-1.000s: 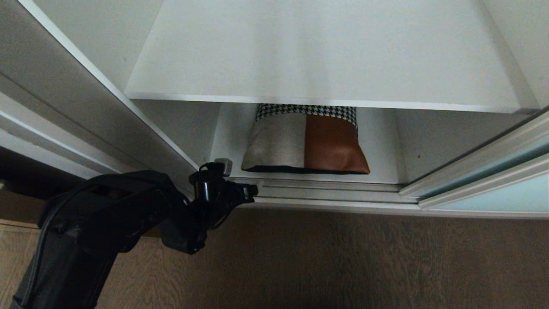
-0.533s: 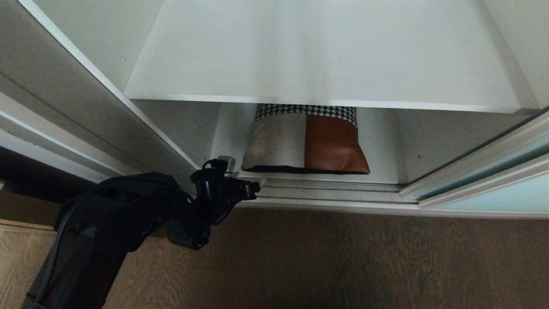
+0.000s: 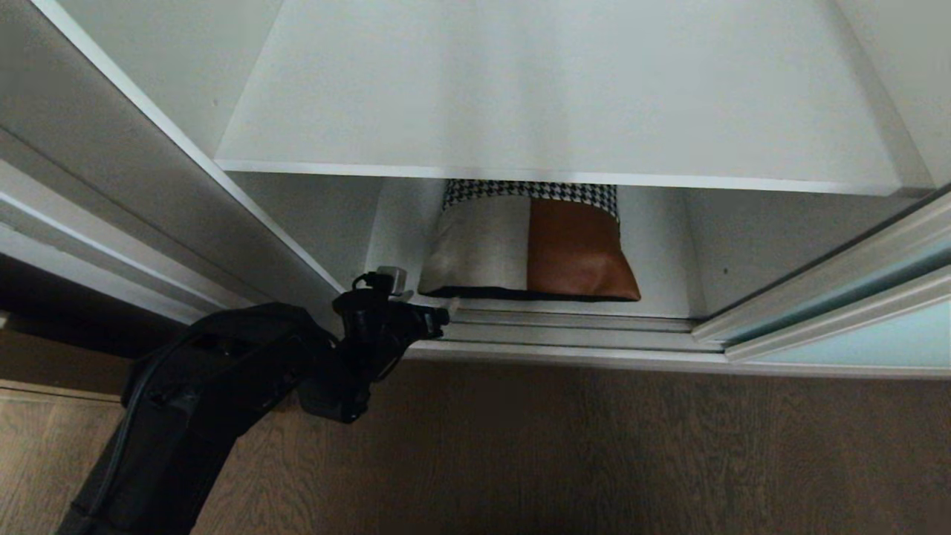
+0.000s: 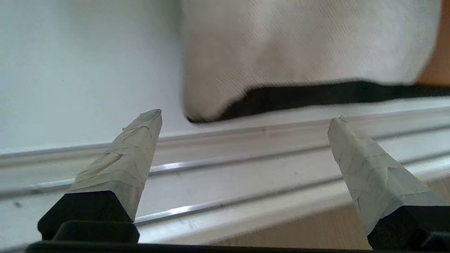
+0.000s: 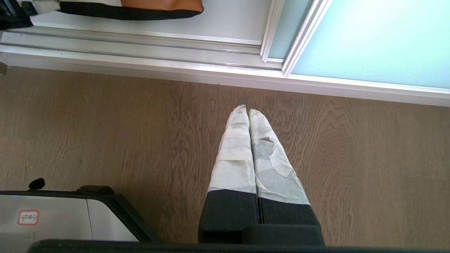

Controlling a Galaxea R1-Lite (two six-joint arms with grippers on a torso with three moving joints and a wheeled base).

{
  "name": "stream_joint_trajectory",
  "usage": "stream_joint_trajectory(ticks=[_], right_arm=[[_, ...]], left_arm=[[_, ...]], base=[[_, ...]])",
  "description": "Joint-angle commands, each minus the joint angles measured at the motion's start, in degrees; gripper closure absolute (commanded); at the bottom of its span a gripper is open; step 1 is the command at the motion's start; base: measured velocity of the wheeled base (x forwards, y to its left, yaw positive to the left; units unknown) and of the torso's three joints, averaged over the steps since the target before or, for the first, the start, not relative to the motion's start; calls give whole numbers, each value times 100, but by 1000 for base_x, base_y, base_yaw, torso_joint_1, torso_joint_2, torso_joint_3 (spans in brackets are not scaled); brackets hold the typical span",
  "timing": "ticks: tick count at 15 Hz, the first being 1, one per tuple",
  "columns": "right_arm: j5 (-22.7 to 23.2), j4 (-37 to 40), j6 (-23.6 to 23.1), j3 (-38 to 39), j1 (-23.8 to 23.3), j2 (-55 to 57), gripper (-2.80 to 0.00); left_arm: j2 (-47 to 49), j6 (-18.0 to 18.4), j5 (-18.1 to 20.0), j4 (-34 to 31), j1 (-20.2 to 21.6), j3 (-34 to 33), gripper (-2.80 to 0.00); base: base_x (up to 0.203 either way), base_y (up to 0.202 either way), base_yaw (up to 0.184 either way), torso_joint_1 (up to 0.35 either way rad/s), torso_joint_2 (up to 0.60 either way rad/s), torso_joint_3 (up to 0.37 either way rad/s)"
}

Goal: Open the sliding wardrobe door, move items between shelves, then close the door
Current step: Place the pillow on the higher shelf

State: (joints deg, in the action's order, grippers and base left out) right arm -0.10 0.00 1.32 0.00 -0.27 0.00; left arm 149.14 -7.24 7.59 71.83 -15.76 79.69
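Observation:
The soft bundle [image 3: 535, 242] needs to move off the bottom shelf, so my left gripper should grab it by its beige corner [image 3: 429, 287] next.
The items are one soft bundle [image 3: 531, 249] in beige, rust-orange and houndstooth with a black underside. It lies on the bottom shelf [image 3: 661, 260], under the white upper shelf [image 3: 557, 96]. My left gripper [image 3: 429, 303] is open and empty, low over the door track, just before the bundle's near left corner. In the left wrist view that corner [image 4: 281, 52] lies beyond the gap between the taped fingertips [image 4: 144, 140], with bare white shelf to its left. The sliding wardrobe door [image 3: 869, 342] stands pushed to the right. My right gripper [image 5: 246, 110] is shut, hanging over the floor.
The silver door track [image 3: 579, 331] runs along the wardrobe's front edge. The wardrobe's left side panel [image 3: 148, 193] rises close beside my left arm. Brown wood floor [image 3: 594, 446] lies in front. The robot's base [image 5: 52, 218] shows near the right gripper.
My left arm has pushed forward and a little right, bringing the open gripper slightly nearer the bundle's left corner. The bundle, door and right gripper have not moved.

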Motion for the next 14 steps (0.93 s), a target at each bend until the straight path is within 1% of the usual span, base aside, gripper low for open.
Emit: stream_joint_trajectory(ticks=[1,5,6,10,14], right_arm=[[1,0,0,0,0,0,0],[1,0,0,0,0,0,0],[1,0,0,0,0,0,0],[1,0,0,0,0,0,0],[1,0,0,0,0,0,0]], left_arm=[[36,-18,5,47,33,158,-280],[60,-49,14,43,29,236,-280],[114,-49,22,34,29,307,0],[393,-204,11,-32,25,749,0],[505,-224,13,-92,21,949,0]], base=[[0,0,0,0,0,0],[0,0,0,0,0,0],[0,0,0,0,0,0],[0,0,0,0,0,0],[0,0,0,0,0,0]])
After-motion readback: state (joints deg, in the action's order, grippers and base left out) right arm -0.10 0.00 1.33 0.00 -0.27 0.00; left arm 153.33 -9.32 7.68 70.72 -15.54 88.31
